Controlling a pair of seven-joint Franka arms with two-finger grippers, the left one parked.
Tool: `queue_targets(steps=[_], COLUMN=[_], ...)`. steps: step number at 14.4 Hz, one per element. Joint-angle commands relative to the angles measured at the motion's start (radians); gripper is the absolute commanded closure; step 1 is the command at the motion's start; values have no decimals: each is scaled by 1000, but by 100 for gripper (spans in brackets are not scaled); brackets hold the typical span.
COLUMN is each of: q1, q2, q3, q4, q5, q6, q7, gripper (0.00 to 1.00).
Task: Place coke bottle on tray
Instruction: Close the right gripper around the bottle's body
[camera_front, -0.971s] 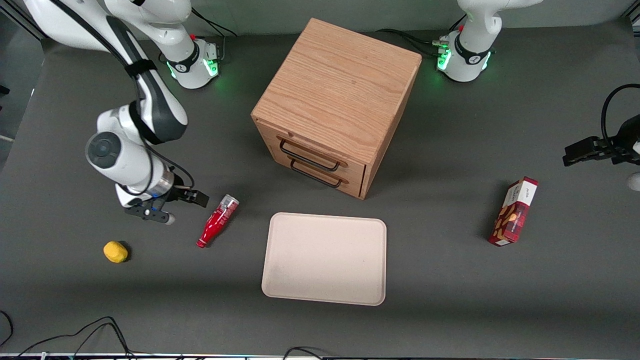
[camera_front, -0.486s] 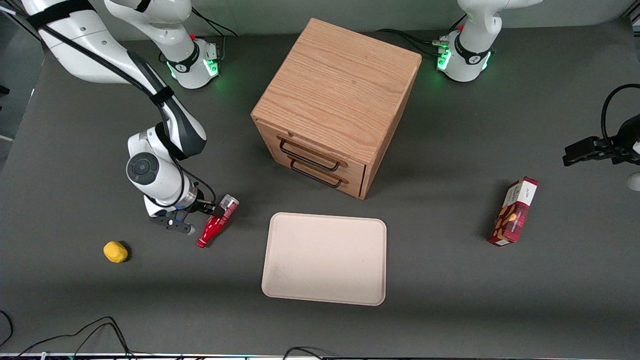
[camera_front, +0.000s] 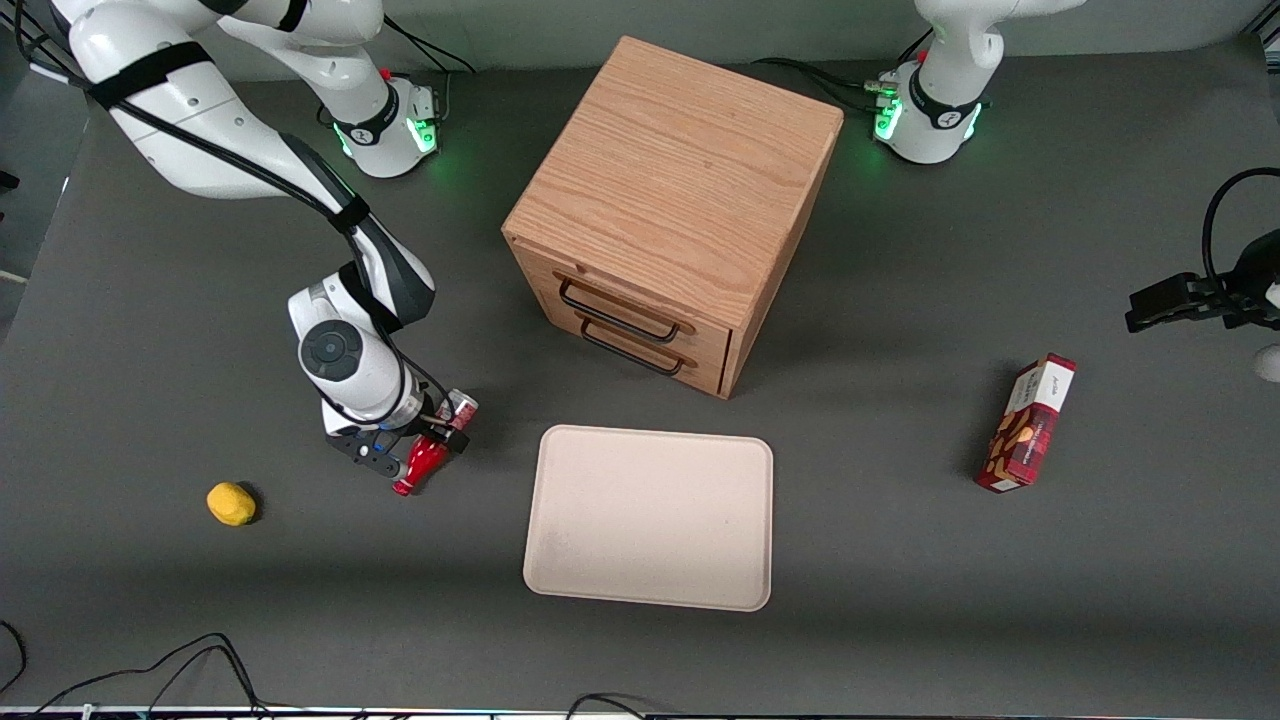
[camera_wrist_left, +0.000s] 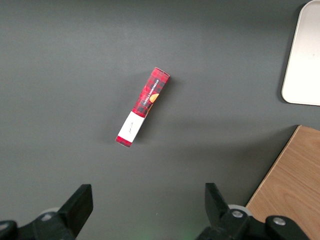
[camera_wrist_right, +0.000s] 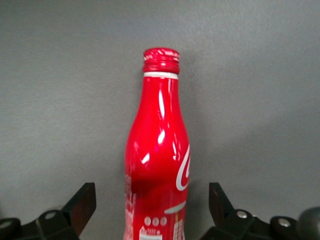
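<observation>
My gripper grabs the coke bottle by its lower body (camera_front: 458, 410) next, to set the bottle on the tray (camera_front: 650, 517).
The coke bottle (camera_front: 428, 453) lies on its side on the dark table, beside the tray (camera_front: 650, 517), toward the working arm's end; its cap points toward the front camera. My gripper (camera_front: 415, 452) is right over the bottle's body, open, with one finger on each side of it. In the right wrist view the red bottle (camera_wrist_right: 159, 165) with white lettering lies between the two fingers (camera_wrist_right: 80, 205), with a gap on both sides. The pale beige tray lies flat in front of the wooden cabinet.
A wooden two-drawer cabinet (camera_front: 670, 210) stands farther from the front camera than the tray. A yellow lemon-like object (camera_front: 231, 503) lies toward the working arm's end. A red snack box (camera_front: 1030, 422) lies toward the parked arm's end and shows in the left wrist view (camera_wrist_left: 143, 106).
My gripper has moved from beside the bottle toward the tray and now straddles the bottle's body. The bottle has not moved.
</observation>
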Motion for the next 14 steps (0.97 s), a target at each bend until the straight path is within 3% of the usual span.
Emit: queue_targets(steps=[1, 4, 6, 7, 8, 9, 10, 14], q1=[5, 7, 8, 8, 8, 8, 8, 8], q2=[51, 54, 54, 54, 54, 54, 54, 55], q3=[-1, -4, -6, -4, -6, -6, -6, -6], q4=[44, 44, 44, 42, 42, 44, 42, 42], q5=[-54, -54, -54, -54, -54, -54, -56, -82], q6=[12, 12, 12, 12, 12, 12, 12, 12], q7=[77, 80, 80, 82, 82, 82, 93, 110], gripper=[0, 0, 9, 29, 38, 63, 100, 100])
